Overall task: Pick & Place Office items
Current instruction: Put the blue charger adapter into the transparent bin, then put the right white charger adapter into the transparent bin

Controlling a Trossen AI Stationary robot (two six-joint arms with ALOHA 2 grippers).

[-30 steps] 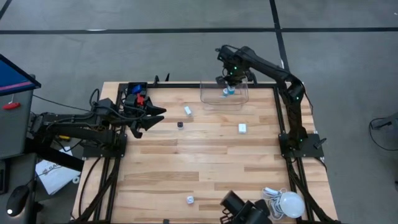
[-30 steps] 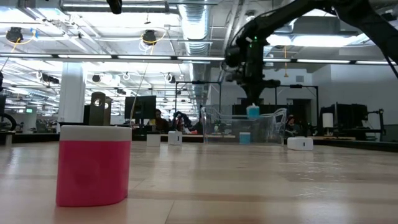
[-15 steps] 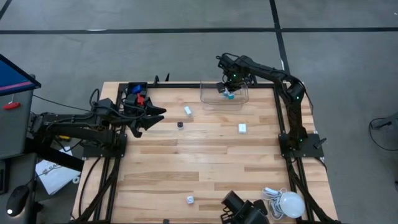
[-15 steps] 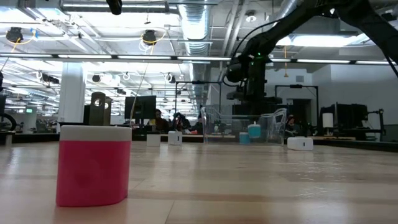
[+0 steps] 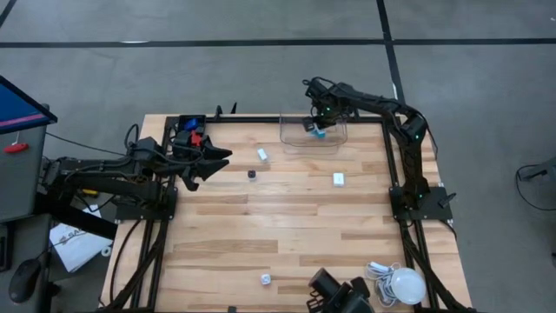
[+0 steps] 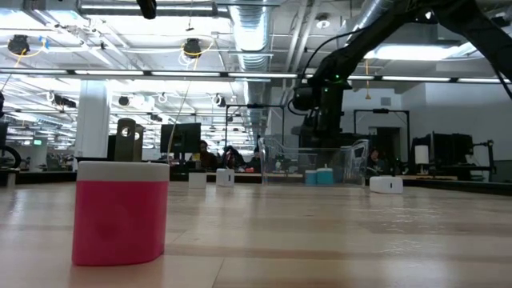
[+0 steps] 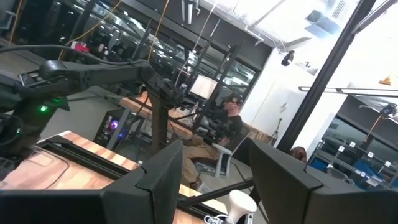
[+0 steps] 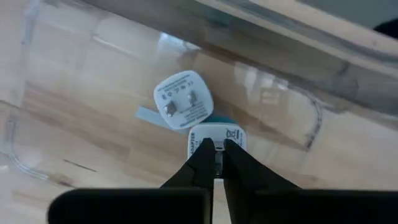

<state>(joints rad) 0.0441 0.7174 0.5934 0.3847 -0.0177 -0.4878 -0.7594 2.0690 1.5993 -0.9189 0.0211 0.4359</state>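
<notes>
I should open my right gripper, as the white-and-teal block is level with the second white block on the clear bin's bottom and would rest there.
My right gripper (image 5: 319, 124) reaches down into the clear bin (image 5: 291, 143) at the table's far edge, shut on a white-and-teal block (image 8: 217, 135). A second white block (image 8: 183, 99) lies flat on the bin floor beside it; both blocks show in the low view (image 6: 318, 176). My left gripper (image 5: 219, 158) hovers open near the table's far left corner, beside a black tray (image 5: 184, 122) with blue and red pieces. Loose on the table lie a white block (image 5: 262, 154), a dark piece (image 5: 252, 174) and another white block (image 5: 338, 179). My right gripper pinches the white-and-teal block at its labelled white face (image 8: 217, 135) between the two fingertips (image 8: 203, 152), coming from above and pointing down. The block sits low in the bin next to the other block; I cannot tell whether it rests on the floor.
A pink cylinder with a white top (image 6: 120, 212) stands near the table's near edge. A small white piece (image 5: 265, 279) lies there too. A white round bulb with coiled cable (image 5: 401, 283) sits at the near right corner. The table's middle is bare wood.
My right gripper has come down from above the bin's rim into the bin, carrying the white-and-teal block. The block has gone from hanging clear above the bin to sitting low beside the other block.
</notes>
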